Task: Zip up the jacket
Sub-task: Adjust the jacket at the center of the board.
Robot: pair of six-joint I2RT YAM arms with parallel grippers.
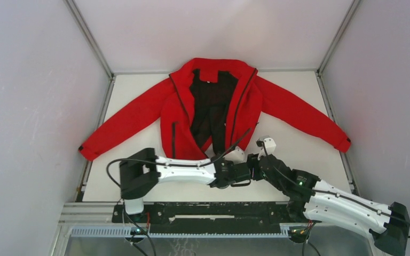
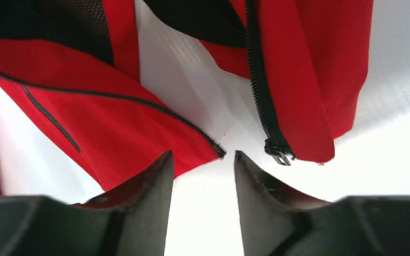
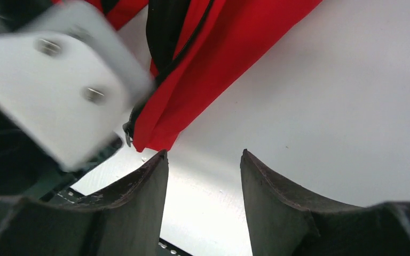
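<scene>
My right gripper grabs the slider-side front panel by its zipper edge near the hem corner point(image 3: 141, 137) next, to straighten the panel for zipping. The slider stays free.
The red jacket point(image 1: 165, 106) lies spread on the white table point(image 1: 299, 160), front open and black lining showing. My left gripper point(image 1: 234, 169) hovers just below the hem. In the left wrist view the left gripper point(image 2: 202, 159) is open over bare table, with nothing between its fingers. The loose zipper end of one front panel point(image 2: 220, 151) lies just ahead of it, and the zipper slider point(image 2: 278, 154) sits at the bottom of the other panel. My right gripper point(image 1: 257, 162) is close beside the left one. In the right wrist view the right gripper point(image 3: 203, 156) is open and empty near the hem corner point(image 3: 157, 133).
Pale enclosure walls stand on the left point(image 1: 32, 106), on the right point(image 1: 384, 80) and at the back. The left arm's white wrist plate point(image 3: 58, 80) fills the upper left of the right wrist view, close to my right fingers. The metal base rail point(image 1: 208, 213) runs along the near edge.
</scene>
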